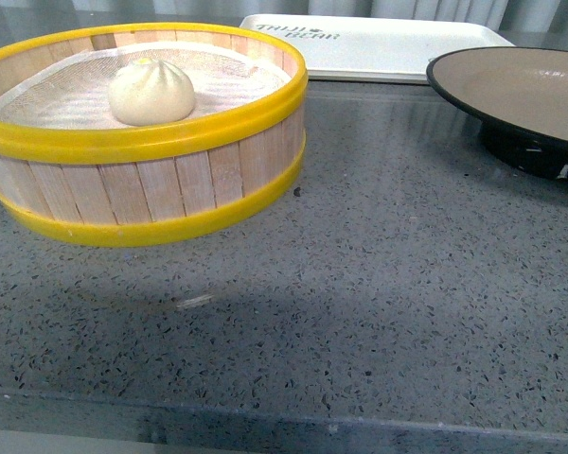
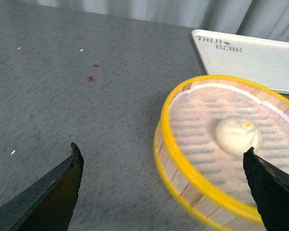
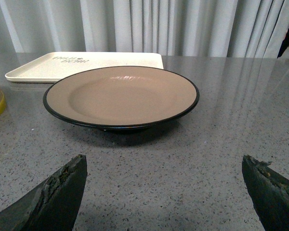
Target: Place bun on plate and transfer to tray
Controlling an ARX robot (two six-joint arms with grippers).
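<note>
I should next use my left gripper to take hold of the bun by its pleated top (image 1: 146,68), so that I can put the bun on the plate (image 1: 521,90).
The white pleated bun (image 1: 151,91) lies inside a yellow-banded wooden steamer basket (image 1: 170,189) at the left of the front view. It also shows in the left wrist view (image 2: 238,134). The grey-brown plate (image 1: 530,90) with a black rim stands at the right, and in the right wrist view (image 3: 120,94). The white tray (image 1: 379,43) lies at the back. My left gripper (image 2: 164,156) is open and empty, above the basket's near rim, short of the bun. My right gripper (image 3: 164,168) is open and empty over the table, in front of the plate. Neither arm shows in the front view.
The grey speckled table (image 1: 360,312) spreads in front of the basket and plate. Grey curtains (image 3: 149,24) hang behind the table. The tray shows behind the basket in the left wrist view (image 2: 250,57) and behind the plate in the right wrist view (image 3: 86,65).
</note>
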